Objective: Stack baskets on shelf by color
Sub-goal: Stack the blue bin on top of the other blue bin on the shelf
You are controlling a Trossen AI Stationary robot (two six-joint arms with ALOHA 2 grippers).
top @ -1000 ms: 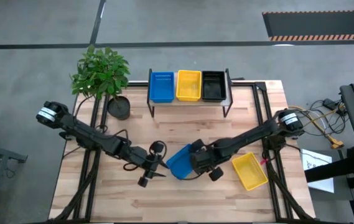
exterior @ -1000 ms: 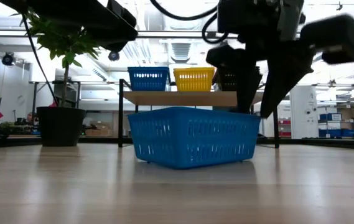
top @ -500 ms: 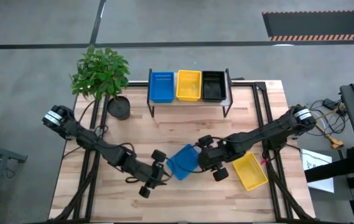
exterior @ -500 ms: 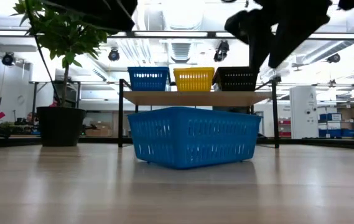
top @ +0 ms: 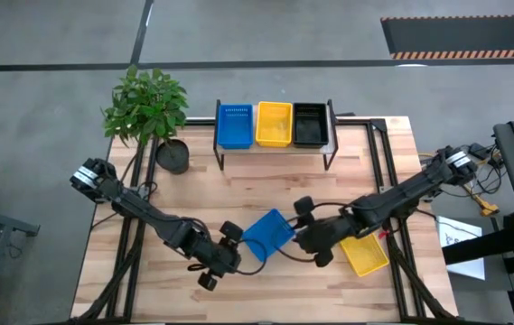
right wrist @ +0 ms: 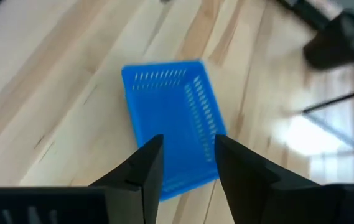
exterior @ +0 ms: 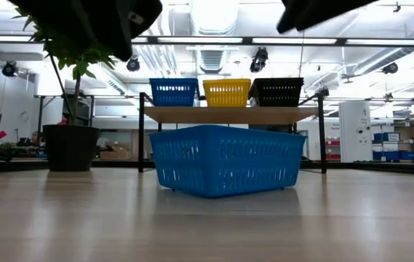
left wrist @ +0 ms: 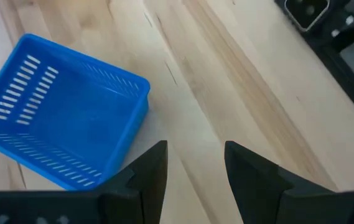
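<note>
My left gripper grabs the loose blue basket by its rimmed side near a corner (left wrist: 140, 99) next, to stack it with the blue basket on the shelf.
A blue basket (top: 268, 233) (exterior: 225, 159) stands upright on its base on the table, between the two arms. My left gripper (top: 227, 256) (left wrist: 195, 165) hovers open just to its left. My right gripper (top: 309, 237) (right wrist: 188, 158) hovers open above its right side. In both wrist views the basket (left wrist: 58, 118) (right wrist: 173, 124) lies beyond the fingers, untouched. A yellow basket (top: 362, 250) lies near the table's right edge. On the shelf (top: 275, 144) (exterior: 214, 115) sit blue (top: 234, 125), yellow (top: 274, 124) and black (top: 310, 125) baskets, side by side.
A potted plant (top: 172, 155) stands at the table's far left, beside the shelf. Bare tabletop (top: 266, 185) lies between the shelf and the blue basket, and more along the near edge. Cables run over the floor beyond the right edge.
My right gripper has risen from beside the blue basket, out of the low view's top, and drawn back a little toward the table's right edge. My left arm has reached toward the near edge, slightly farther from the basket. The blue basket has stayed in place.
</note>
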